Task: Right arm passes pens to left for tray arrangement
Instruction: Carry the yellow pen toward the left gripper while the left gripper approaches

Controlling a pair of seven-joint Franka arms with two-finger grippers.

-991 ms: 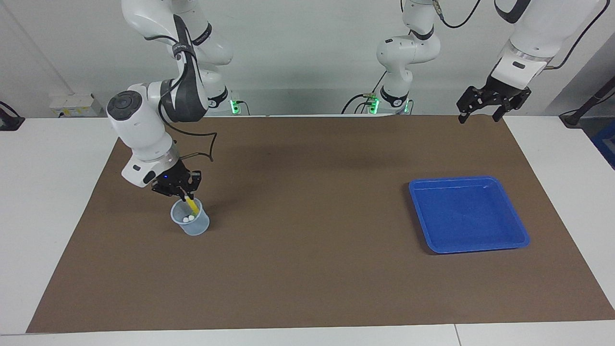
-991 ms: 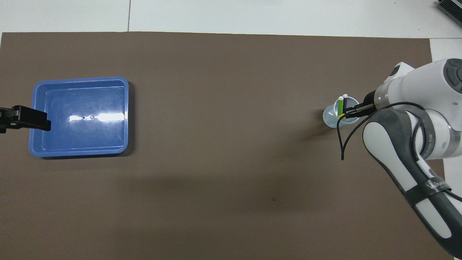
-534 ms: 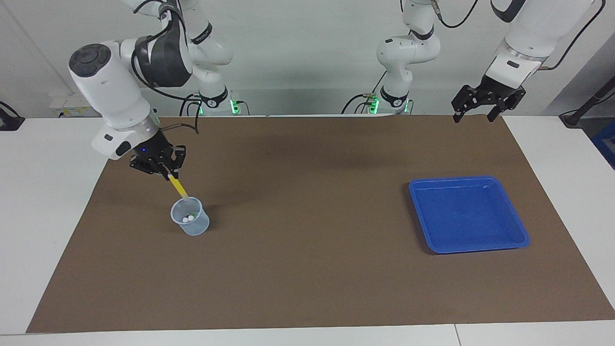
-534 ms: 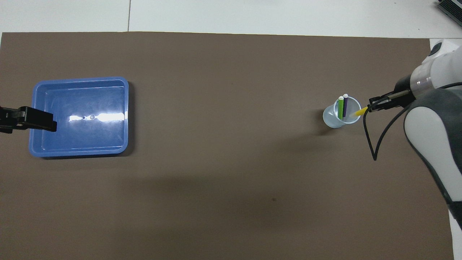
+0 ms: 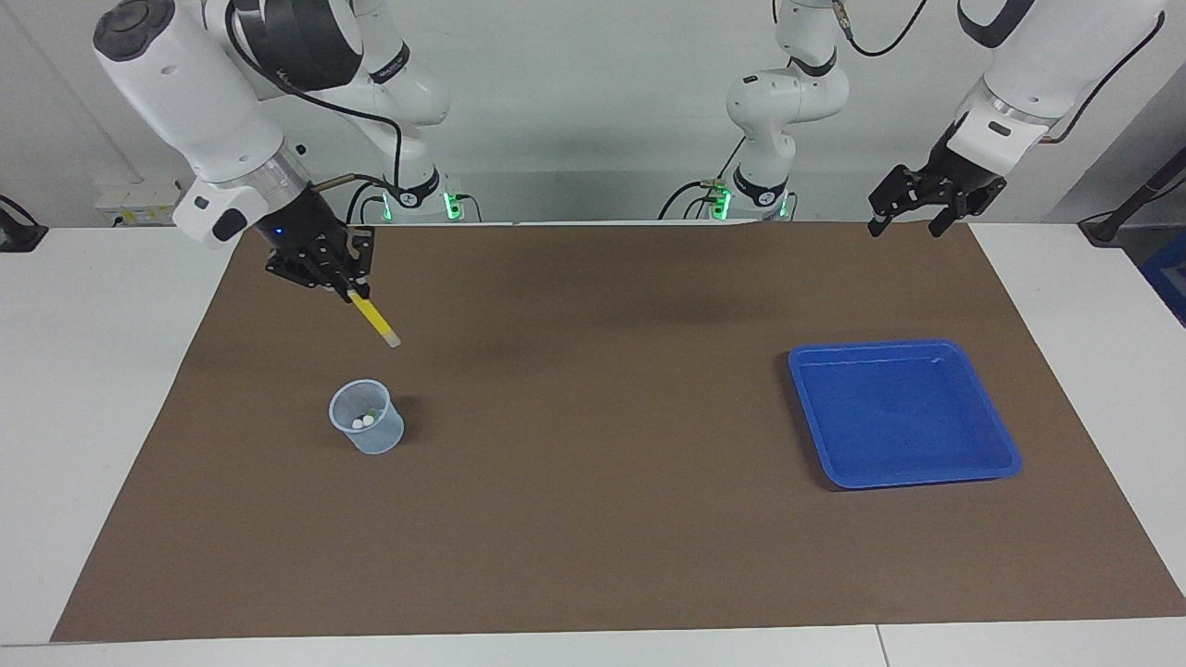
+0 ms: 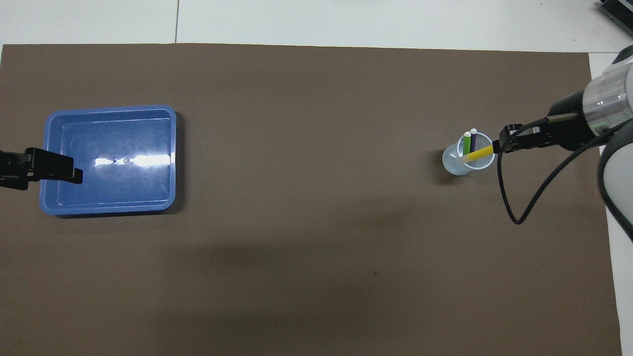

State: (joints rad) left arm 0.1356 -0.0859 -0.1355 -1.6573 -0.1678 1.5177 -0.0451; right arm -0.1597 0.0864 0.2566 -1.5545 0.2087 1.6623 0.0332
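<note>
My left gripper grabs the pen by the free part near its pale tip [image 6: 476,154] next, since my right gripper covers one end of the yellow pen.
My right gripper [image 5: 347,289] is shut on the yellow pen [image 5: 374,320] and holds it slanted in the air, clear above the translucent cup [image 5: 367,428]; in the overhead view the gripper [image 6: 497,147] and yellow pen [image 6: 475,155] overlap the cup [image 6: 452,163]. The green pen [image 6: 467,145] and purple pen [image 6: 473,141] stand in the cup. The blue tray [image 5: 902,410] lies toward the left arm's end of the table and holds nothing. My left gripper [image 5: 909,220] is open and hangs high, showing over the tray's edge in the overhead view [image 6: 74,173].
A brown mat [image 5: 593,463] covers the white table [image 5: 93,306]. A black cable [image 6: 514,198] loops down from the right wrist.
My right gripper has lifted the yellow pen out of the cup and risen high above it. My left gripper has shifted slightly.
</note>
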